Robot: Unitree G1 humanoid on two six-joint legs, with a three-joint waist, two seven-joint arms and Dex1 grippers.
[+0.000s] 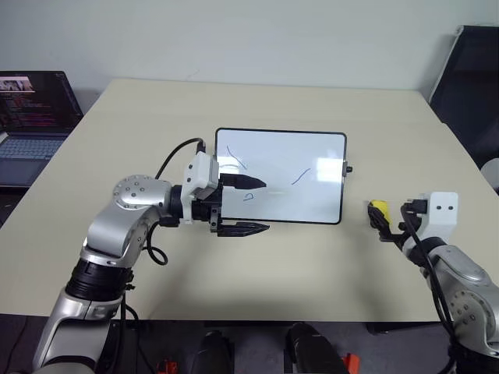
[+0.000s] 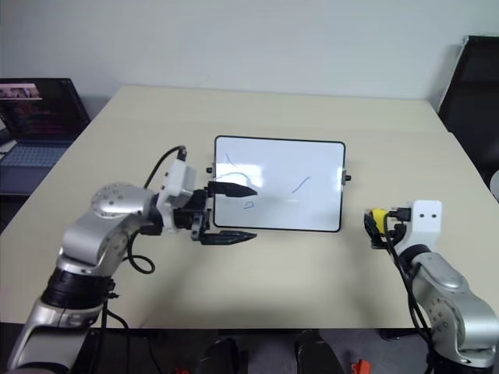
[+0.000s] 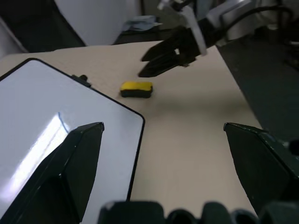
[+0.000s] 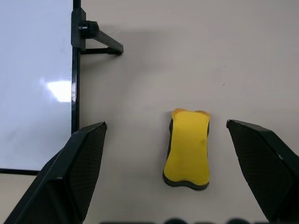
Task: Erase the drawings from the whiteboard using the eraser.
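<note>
My right gripper needs to move about 4 cm lower before it closes on the yellow eraser [image 1: 380, 208]. Its fingers are above the eraser, which lies below the gap between them, so closing now would miss.
The whiteboard [image 1: 312, 160] sits propped on a stand mid-table, with blue drawings on it: strokes [image 1: 235, 160], a line [image 1: 301, 177] and a small squiggle [image 1: 248, 196]. My left gripper [image 1: 258, 206] is open and points right over the board's near left corner, one finger above the board, the other above the table. The yellow eraser [image 4: 188, 147] lies on the table right of the board, untouched. My right gripper [image 4: 166, 123] is open just above the eraser, a finger on either side. From the left wrist view the eraser [image 3: 136, 88] and the right gripper [image 3: 168, 56] appear beyond the board.
An open laptop [image 1: 31, 117] sits on a low surface off the table's left edge. A dark panel [image 1: 472, 74] stands at the back right. The beige table [image 1: 257, 105] has bare room behind and in front of the board.
</note>
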